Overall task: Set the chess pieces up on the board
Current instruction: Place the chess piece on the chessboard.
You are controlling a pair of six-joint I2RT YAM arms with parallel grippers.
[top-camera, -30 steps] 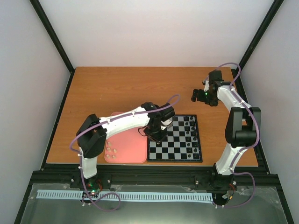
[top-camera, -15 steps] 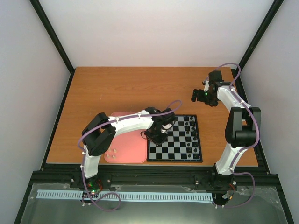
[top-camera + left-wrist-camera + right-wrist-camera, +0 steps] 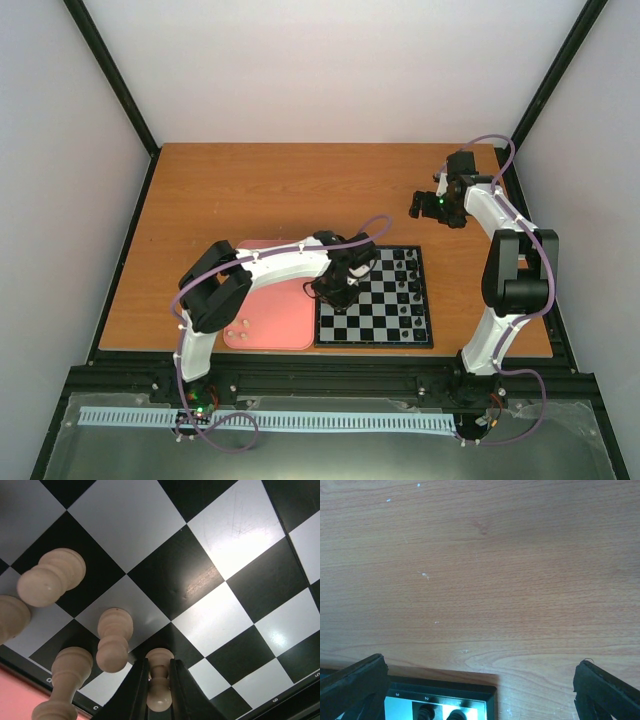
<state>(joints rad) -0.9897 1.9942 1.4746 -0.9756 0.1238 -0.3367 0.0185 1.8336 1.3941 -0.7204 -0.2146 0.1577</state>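
The pawn's base is over the black square beside the cream pieces and would land here, so my left gripper should open now.
The board (image 3: 385, 310) lies at the near middle of the table. My left gripper (image 3: 338, 288) hangs over its left columns, shut on a cream-white pawn (image 3: 160, 682) whose base points down at a black square near the board's edge; whether it touches I cannot tell. Several other cream chess pieces (image 3: 114, 640) stand close by on the left in the left wrist view. More cream pieces (image 3: 238, 325) lie on the pink tray (image 3: 275, 310). My right gripper (image 3: 425, 205) hovers open above bare table past the board's far right corner, its fingers (image 3: 355, 685) wide apart.
Small black chess figures (image 3: 405, 272) fill the board's right columns, and two of them (image 3: 427, 712) show at the bottom of the right wrist view. The pink tray's edge (image 3: 15, 690) abuts the board's left side. Orange-brown tabletop (image 3: 280, 190) stretches behind both.
My left arm's elbow has swung up and to the right, and its gripper has sunk a little toward the board with the pawn still in it. The right arm has not moved.
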